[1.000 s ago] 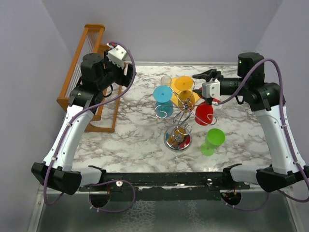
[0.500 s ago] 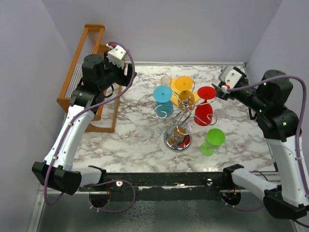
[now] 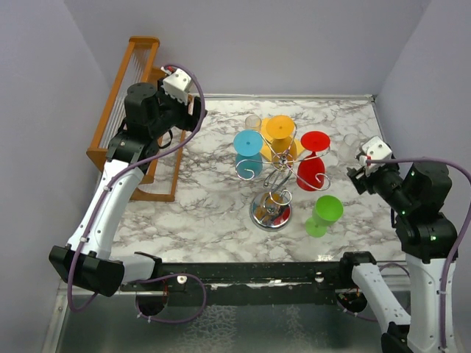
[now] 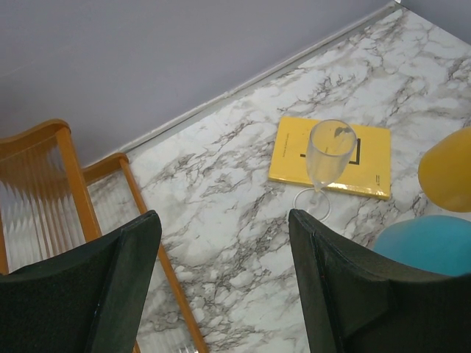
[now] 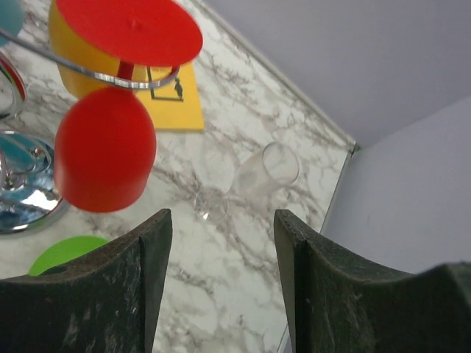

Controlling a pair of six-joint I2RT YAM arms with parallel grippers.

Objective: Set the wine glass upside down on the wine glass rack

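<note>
I should next grab the green wine glass by its rim (image 5: 77, 243) with my right gripper. That leaves its foot free for my left gripper to grab.
The chrome wine glass rack (image 3: 274, 180) stands mid-table on its round mirror base (image 5: 26, 200). A red wine glass (image 3: 311, 166) hangs upside down from a wire arm on the rack's right side; in the right wrist view its foot (image 5: 129, 29) rests in the loop above the bowl (image 5: 105, 159). Blue (image 3: 249, 153) and orange (image 3: 280, 134) glasses hang there too. My right gripper (image 3: 357, 176) is off to the right of the rack, open and empty (image 5: 223, 220). My left gripper (image 3: 196, 115) hovers at the back left, open and empty (image 4: 224, 228).
A green glass (image 3: 322, 215) stands on the table right of the rack's base. Clear glasses stand at the back (image 4: 329, 154) and at the right (image 5: 259, 175). A yellow card (image 4: 294, 151) lies behind the rack. An orange wooden rack (image 3: 125, 110) lines the left edge.
My right gripper has let go of the red glass, opened wider and pulled back to the right and nearer. The red glass stays hanging on the rack. The left arm has not moved.
</note>
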